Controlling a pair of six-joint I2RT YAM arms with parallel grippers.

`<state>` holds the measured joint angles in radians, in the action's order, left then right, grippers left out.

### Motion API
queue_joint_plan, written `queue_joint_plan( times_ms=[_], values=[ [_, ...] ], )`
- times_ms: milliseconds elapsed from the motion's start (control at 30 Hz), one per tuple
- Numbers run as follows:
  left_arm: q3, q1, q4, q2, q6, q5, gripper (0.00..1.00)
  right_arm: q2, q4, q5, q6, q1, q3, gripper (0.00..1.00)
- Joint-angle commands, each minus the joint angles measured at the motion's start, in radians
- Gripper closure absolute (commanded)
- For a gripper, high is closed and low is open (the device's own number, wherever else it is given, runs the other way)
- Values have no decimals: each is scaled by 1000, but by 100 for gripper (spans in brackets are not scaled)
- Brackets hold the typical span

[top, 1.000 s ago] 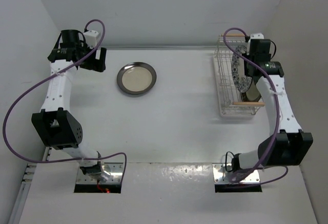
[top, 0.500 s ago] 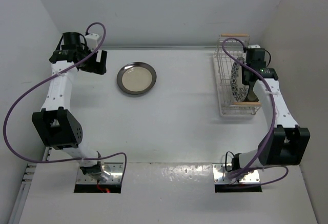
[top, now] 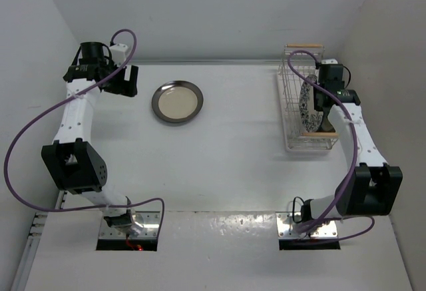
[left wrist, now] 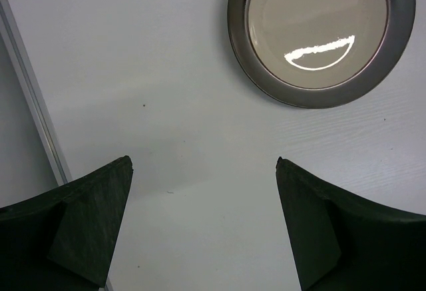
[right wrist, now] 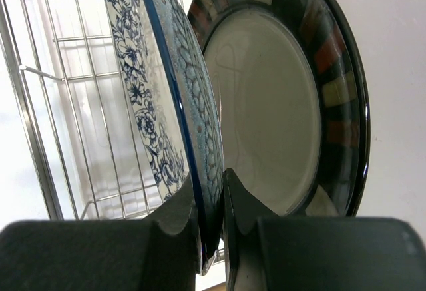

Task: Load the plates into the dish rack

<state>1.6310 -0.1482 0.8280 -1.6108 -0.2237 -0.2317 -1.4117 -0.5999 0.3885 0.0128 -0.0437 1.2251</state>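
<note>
I need to take the dark-rimmed plate [top: 177,101] next with my left gripper by its rim farthest from the rack, so the opposite rim stays free for my right gripper to load.
The plain dark-rimmed plate [top: 177,101] with a cream centre lies flat on the table, and also shows in the left wrist view [left wrist: 319,31]. My left gripper [top: 124,80] is open and empty to its left, above bare table [left wrist: 203,166]. The white wire dish rack [top: 293,114] stands at the back right. My right gripper [top: 317,108] is shut on the rim of the blue-and-white floral plate [top: 305,102], held upright on edge inside the rack [right wrist: 160,104]. The plate with pale square marks [right wrist: 293,104] stands upright just behind it.
Side walls close in on the left and right, and the rack sits near the right wall. A wooden handle [top: 305,46] shows at the rack's far end. A metal strip [left wrist: 33,104] runs along the table's left edge.
My right arm has lowered the floral plate further into the rack and come down over it, then held still. The left arm has barely shifted.
</note>
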Motion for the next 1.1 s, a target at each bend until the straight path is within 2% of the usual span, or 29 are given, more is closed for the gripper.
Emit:
queue_joint_plan(
  times_ms=[0, 33, 67, 267, 500, 567, 633, 700, 733, 833, 933, 1067],
  values=[
    [0, -16, -18, -5, 6, -9, 7, 31, 52, 12, 19, -1, 8, 89],
    [0, -16, -18, -5, 6, -9, 7, 37, 46, 13, 22, -2, 5, 85],
    [0, -16, -18, -5, 6, -9, 7, 40, 45, 12, 21, -1, 8, 75],
    [0, -16, -18, -14, 6, -9, 7, 62, 43, -16, 38, -10, 4, 70],
    [0, -16, -18, -14, -3, -18, 7, 63, 43, -56, 62, -27, 20, 68],
    [0, -16, -18, -23, -3, -18, 7, 60, 34, -59, 55, -25, 36, 59],
    [0, -16, -18, -23, -3, -18, 7, 59, 25, -43, 56, -27, 65, 43],
    [0, -16, -18, -46, -3, -18, 7, 59, 19, -42, 41, -27, 94, 34],
    [0, -16, -18, -46, -3, -33, 7, 59, 17, -40, 38, -25, 103, 26],
    [0, -16, -18, -108, -3, -87, 7, 60, 12, -24, 23, -25, 160, 17],
    [42, -2, -18, -187, 9, -109, 7, 72, 18, -25, 26, -21, 211, 14],
    [119, 7, -18, -368, 60, -153, 9, 120, 58, -53, 29, 10, 220, 13]
  ],
)
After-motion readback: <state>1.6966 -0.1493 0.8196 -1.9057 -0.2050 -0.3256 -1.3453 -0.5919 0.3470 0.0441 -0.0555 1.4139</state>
